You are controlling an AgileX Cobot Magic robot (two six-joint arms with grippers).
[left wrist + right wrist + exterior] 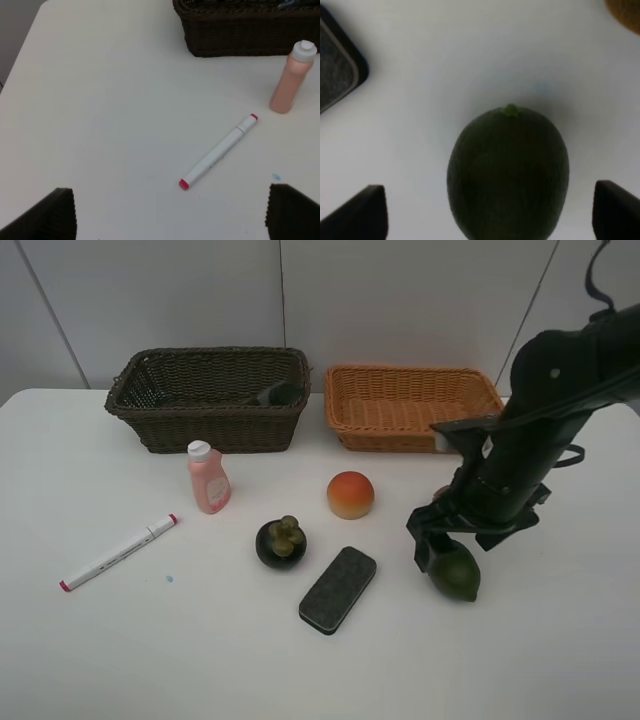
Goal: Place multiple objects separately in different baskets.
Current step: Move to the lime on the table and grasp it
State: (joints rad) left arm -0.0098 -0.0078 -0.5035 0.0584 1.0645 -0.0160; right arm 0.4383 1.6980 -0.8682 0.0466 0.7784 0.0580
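Note:
In the right wrist view, my right gripper's fingers are still above the green fruit's sides, so it is too early to close. It moves down first.
My right gripper [444, 548] [490, 215] hangs open straight over the green fruit [456, 572] [507, 172], its fingertips [365, 212] wide of it on either side and not touching. Open as well, my left gripper [175, 220] hovers over bare table short of the white red-ended marker [220, 150] [118, 552]. The pink bottle [208, 478] [292, 77] stands upright before the dark basket [215, 425] [250, 35], and a dark pump bottle [275, 393] lies in that basket. Mangosteen [281, 543], peach [350, 494] and eraser [338, 589] [335, 75] lie mid-table. The orange basket [385, 440] holds nothing visible.
A brown rounded edge [625, 12] shows in a corner of the right wrist view; the right arm [540, 430] hides that spot from above. The table [150, 660] is white, and its left edge [22, 45] shows in the left wrist view.

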